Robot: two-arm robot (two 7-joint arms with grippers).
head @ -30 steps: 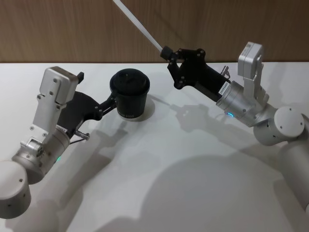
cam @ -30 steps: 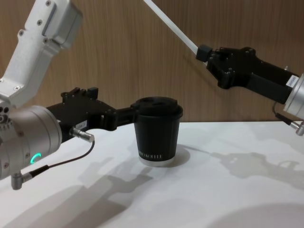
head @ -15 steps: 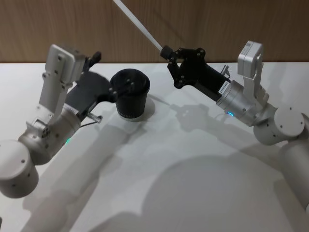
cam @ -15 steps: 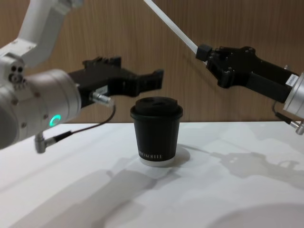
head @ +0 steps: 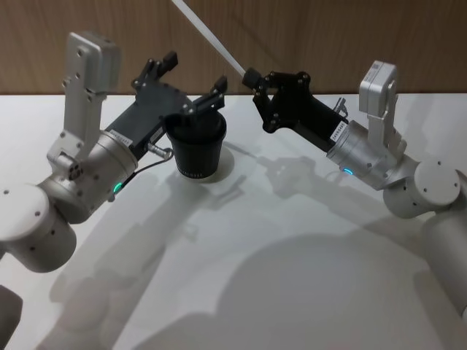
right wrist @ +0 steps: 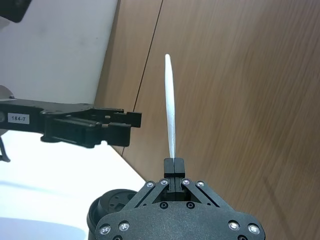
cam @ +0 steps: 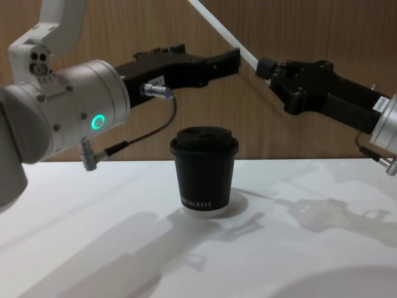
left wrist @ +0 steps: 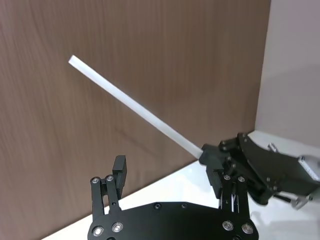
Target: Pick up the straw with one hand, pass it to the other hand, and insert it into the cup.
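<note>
My left gripper should grab the white straw next by its bare middle (head: 207, 34) (right wrist: 170, 102), where there is room. My right gripper's fingers cover the lower end of the straw.
A long white straw (head: 211, 40) slants up and away toward the wooden wall, and my right gripper (head: 252, 76) is shut on its lower end. It also appears as the straw (cam: 223, 31), the straw (left wrist: 135, 107) and the straw (right wrist: 171, 110). The black lidded cup (head: 197, 149) stands upright on the table, also seen as the cup (cam: 205, 174). My left gripper (head: 195, 71), its wrist lit by a green ring, hovers open above the cup. Its fingertips (cam: 232, 59) sit close to the straw's lower part, just left of the right gripper (cam: 263, 67).
The white table (head: 255, 277) spreads wide and bare in front of the cup. A brown wooden wall (cam: 124, 25) closes off the back. Both arms reach in over the table's far half.
My left gripper has moved away from the cup's side, risen above the lid and swung toward the straw. The right gripper and straw have stayed still.
</note>
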